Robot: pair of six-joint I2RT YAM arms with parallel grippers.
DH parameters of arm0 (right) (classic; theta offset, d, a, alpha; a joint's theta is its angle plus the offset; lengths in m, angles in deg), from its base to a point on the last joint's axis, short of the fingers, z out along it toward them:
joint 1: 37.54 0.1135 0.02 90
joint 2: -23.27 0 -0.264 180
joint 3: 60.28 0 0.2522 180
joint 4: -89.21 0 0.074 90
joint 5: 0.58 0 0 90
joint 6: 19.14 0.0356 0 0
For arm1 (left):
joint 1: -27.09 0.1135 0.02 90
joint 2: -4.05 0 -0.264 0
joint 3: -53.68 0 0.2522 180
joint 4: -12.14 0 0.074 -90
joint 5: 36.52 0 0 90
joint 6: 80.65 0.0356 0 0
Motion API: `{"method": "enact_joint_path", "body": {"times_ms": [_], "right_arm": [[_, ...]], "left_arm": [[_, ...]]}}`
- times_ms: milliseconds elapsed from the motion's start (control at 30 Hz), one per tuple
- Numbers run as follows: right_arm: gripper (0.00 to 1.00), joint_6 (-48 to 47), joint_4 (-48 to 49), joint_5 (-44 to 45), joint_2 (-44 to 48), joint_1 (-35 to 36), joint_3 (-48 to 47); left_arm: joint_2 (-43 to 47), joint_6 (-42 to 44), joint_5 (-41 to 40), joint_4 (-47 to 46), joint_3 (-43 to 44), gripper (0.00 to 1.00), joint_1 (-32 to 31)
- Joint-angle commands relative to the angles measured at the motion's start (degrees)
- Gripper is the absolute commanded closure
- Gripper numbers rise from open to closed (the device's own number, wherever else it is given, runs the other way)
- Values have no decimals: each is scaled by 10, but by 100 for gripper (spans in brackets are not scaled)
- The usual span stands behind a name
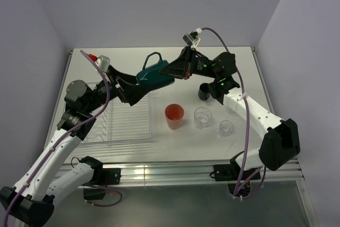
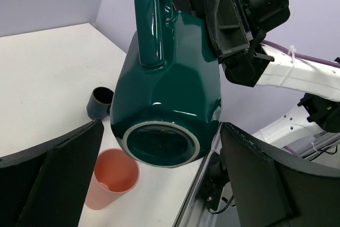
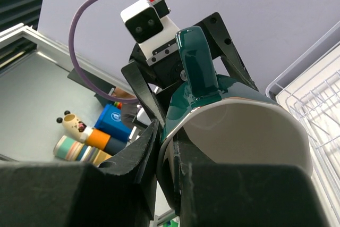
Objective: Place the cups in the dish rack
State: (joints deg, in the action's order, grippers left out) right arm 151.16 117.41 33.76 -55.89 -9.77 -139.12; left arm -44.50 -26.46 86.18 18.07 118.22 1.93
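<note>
Only the mug's base [image 2: 159, 142] is between the left gripper's fingers and the mug's body is beyond them, so the gripper needs to move about 3 cm down and about 1 cm outward before it closes on the mug.
The dark teal mug [image 1: 155, 76] hangs in the air above the table, tilted on its side with its handle up. My right gripper [image 1: 172, 72] is shut on its rim, one finger inside the cream interior [image 3: 249, 131] and one outside. My left gripper [image 1: 134, 87] is open at the mug's base [image 2: 159, 142], its fingers [image 2: 53, 179] standing wide on either side without touching. The white dish rack [image 1: 123, 127] lies below on the left. On the table stand the salmon-pink tumbler [image 1: 174, 116], the navy mug [image 1: 204, 92] and two clear glasses [image 1: 202, 117] [image 1: 226, 127].
The rack's white wire ribs and raised rim [image 3: 313, 94] show at the right of the right wrist view. The table's front rail [image 1: 175, 173] runs along the near edge. Walls close in the table at the back and both sides.
</note>
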Motion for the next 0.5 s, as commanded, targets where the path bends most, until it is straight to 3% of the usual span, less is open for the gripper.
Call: {"method": "enact_joint_path", "body": {"times_ms": [0,467], "right_arm": [[100,24,93,8,6,0,-7],[100,42,115,6,-34,11,-19]], "left_arm": [[-7,-12,21,-39,15,1,-3],[-32,-10,8,-39,27,2,-24]]}}
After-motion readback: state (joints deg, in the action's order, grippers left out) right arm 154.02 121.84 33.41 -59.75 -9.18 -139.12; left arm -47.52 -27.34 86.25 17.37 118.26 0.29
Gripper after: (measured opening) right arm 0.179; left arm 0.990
